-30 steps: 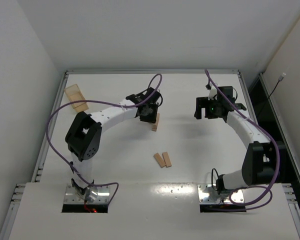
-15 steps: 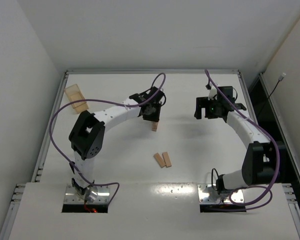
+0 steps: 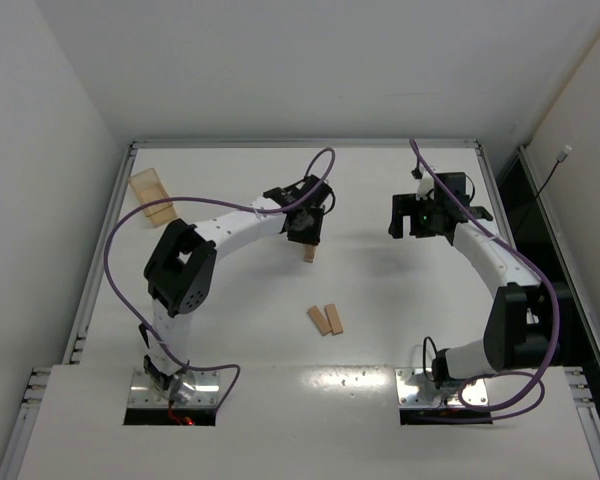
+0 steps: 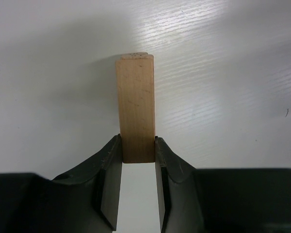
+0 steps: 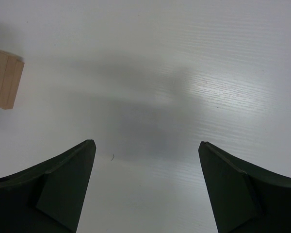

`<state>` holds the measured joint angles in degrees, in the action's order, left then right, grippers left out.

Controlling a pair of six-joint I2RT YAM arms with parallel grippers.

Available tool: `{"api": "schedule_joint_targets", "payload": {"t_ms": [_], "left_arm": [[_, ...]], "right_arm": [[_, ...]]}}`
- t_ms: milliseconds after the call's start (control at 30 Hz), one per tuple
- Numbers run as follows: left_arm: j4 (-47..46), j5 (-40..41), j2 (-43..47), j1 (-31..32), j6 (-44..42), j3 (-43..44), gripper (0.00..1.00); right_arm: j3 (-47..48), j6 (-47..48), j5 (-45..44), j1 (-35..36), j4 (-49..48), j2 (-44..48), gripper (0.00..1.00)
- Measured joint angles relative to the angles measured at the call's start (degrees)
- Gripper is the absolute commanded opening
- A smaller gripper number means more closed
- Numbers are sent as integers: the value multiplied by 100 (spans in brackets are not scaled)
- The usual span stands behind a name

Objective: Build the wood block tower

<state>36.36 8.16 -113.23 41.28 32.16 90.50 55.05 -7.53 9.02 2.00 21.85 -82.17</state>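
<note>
Only a sliver of plank shows past the block's far end and the block would end on the tower (image 3: 309, 253), so it is now time for my left gripper to open.
My left gripper (image 4: 137, 144) is shut on a light-tan wood block (image 4: 135, 104), gripping its near end by the two sides. A sliver of another plank (image 4: 135, 54) shows just past the held block's far end, so the block lies lined up over the tower (image 3: 309, 253). Whether they touch is hidden. In the top view the left gripper (image 3: 305, 226) hovers right above that small stack at mid-table. Two loose wood blocks (image 3: 325, 319) lie side by side nearer the bases. My right gripper (image 3: 421, 216) stands open over bare table, its jaws (image 5: 146, 142) wide apart and empty.
A translucent amber box (image 3: 152, 194) sits at the far left by the table's edge. The end of a stack of planks (image 5: 5, 79) shows at the left edge of the right wrist view. A raised rim runs round the white table (image 3: 380, 290).
The left arm has shifted slightly right and forward, carrying its gripper and block over the small stack. The right arm has not moved.
</note>
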Motion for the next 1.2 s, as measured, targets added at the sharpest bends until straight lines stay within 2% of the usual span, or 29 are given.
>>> {"api": "schedule_joint_targets", "payload": {"t_ms": [100,133,500,600,1200], "left_arm": [[0,4,-31,0,0,11,0],[4,2,-39,0,-7,11,9],[0,-68,-46,0,-83,11,52],[0,-98,-46,0,-107,11,55],[-173,184,358,195,-306,-162,55]], "right_arm": [[0,0,0,0,0,0,85],[0,0,0,0,0,0,85],[0,0,0,0,0,0,85],[0,0,0,0,-2,0,85],[0,0,0,0,-42,0,85]]}}
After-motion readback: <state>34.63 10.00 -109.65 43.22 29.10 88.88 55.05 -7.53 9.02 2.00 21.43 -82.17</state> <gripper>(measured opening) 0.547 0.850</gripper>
